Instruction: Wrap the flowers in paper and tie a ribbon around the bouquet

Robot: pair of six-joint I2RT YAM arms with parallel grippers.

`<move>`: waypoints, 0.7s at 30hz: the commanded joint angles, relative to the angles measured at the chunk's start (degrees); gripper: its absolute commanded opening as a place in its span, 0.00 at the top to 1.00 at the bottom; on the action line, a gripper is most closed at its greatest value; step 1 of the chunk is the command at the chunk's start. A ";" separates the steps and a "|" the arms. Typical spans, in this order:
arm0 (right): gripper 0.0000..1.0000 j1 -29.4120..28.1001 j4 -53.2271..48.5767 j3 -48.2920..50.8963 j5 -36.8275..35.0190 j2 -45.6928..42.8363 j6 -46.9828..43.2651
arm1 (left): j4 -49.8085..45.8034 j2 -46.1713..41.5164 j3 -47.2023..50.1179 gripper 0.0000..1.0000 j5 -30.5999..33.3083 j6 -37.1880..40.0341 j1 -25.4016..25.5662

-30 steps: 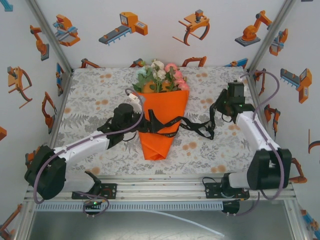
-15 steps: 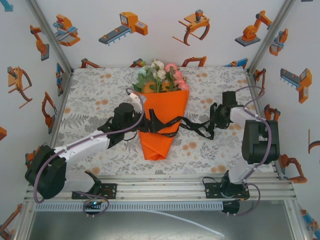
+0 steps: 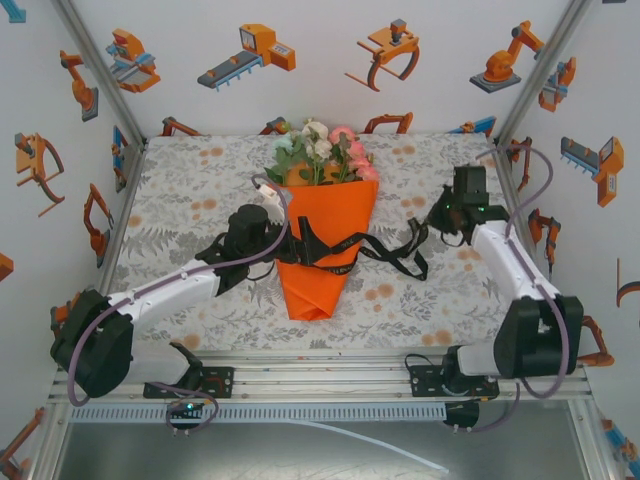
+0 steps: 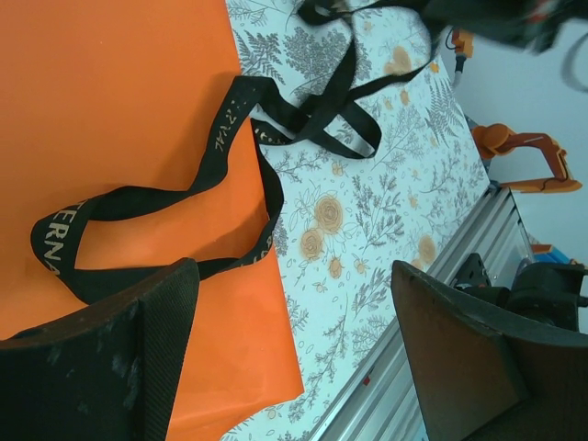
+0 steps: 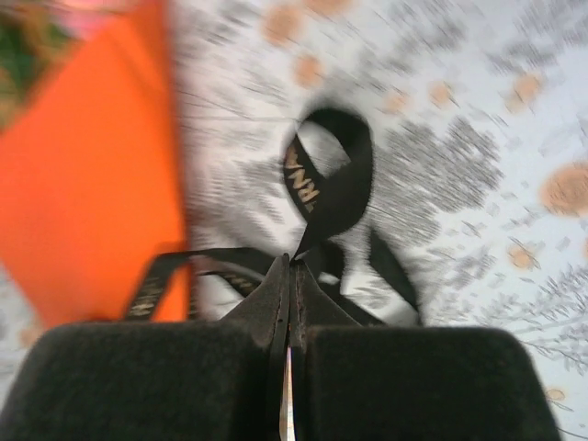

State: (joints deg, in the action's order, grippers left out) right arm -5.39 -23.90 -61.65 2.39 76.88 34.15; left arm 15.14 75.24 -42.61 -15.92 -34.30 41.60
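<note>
The left gripper next grabs the ribbon near the ribbon's end that my right gripper holds, to stretch the black ribbon (image 3: 345, 252) out on the table at the bottom tip of the bouquet's orange wrapping.
The bouquet (image 3: 328, 235) lies mid-table as an orange paper (image 4: 119, 110) cone, narrow end toward me. The flowers (image 3: 320, 150), pink, white and pale green, show at its far wide end. The black ribbon (image 3: 345, 252) loops loosely across the cone and trails right over the cloth. My left gripper (image 3: 279, 243) hangs open at the cone's left edge, one finger (image 4: 110, 367) over the paper, nothing between the jaws. My right gripper (image 3: 437, 218) is shut on the ribbon's right end (image 5: 331, 175), which rises in a loop from the fingertips (image 5: 292, 262).
A floral tablecloth (image 3: 200, 190) covers the table. The metal front rail (image 3: 330, 375) runs along the near edge between the arm bases. White walls with robot prints close in the back and sides.
My right gripper dipped to the ribbon's right end, closed on it and drew back up and away, lifting that end. The left arm and bouquet stayed put.
</note>
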 commanded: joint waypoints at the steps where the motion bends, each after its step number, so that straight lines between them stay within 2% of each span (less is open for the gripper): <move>1: 1.00 -4.19 -4.81 -7.57 -1.54 -3.72 -2.09 | 0.35 0.24 -2.47 0.22 -0.71 0.82 0.15; 3: 1.00 -6.92 -5.60 -10.74 -1.47 -4.76 -2.16 | 1.68 0.39 -2.69 0.22 -2.46 0.98 0.15; 6: 1.00 -10.35 -4.58 -13.69 1.24 -5.30 -2.53 | 5.01 0.74 -4.32 0.22 -8.33 1.67 0.31; 8: 1.00 -11.63 -2.17 -13.81 5.71 -5.44 -2.39 | 6.89 0.70 -5.84 0.22 -10.87 1.94 0.75; 11: 1.00 -12.77 -1.17 -13.85 7.27 -5.12 0.35 | 7.45 1.54 -8.49 0.22 -13.50 3.08 1.36; 13: 1.00 -13.81 -0.66 -13.38 6.61 -5.17 2.57 | 8.26 3.15 -9.96 0.23 -13.87 1.92 1.72; 17: 1.00 -16.33 0.52 -13.06 5.05 -5.21 3.81 | 20.10 9.28 -10.52 0.32 -12.87 -5.94 2.51; 21: 1.00 -17.39 0.79 -13.22 4.81 -4.53 4.93 | 25.67 16.13 -14.18 0.35 -14.08 -3.92 3.27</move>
State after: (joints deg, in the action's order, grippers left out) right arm -22.06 -24.97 -74.96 7.49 72.01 37.12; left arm 32.91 87.42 -53.67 -27.79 -37.52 44.25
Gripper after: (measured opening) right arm 0.004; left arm 0.652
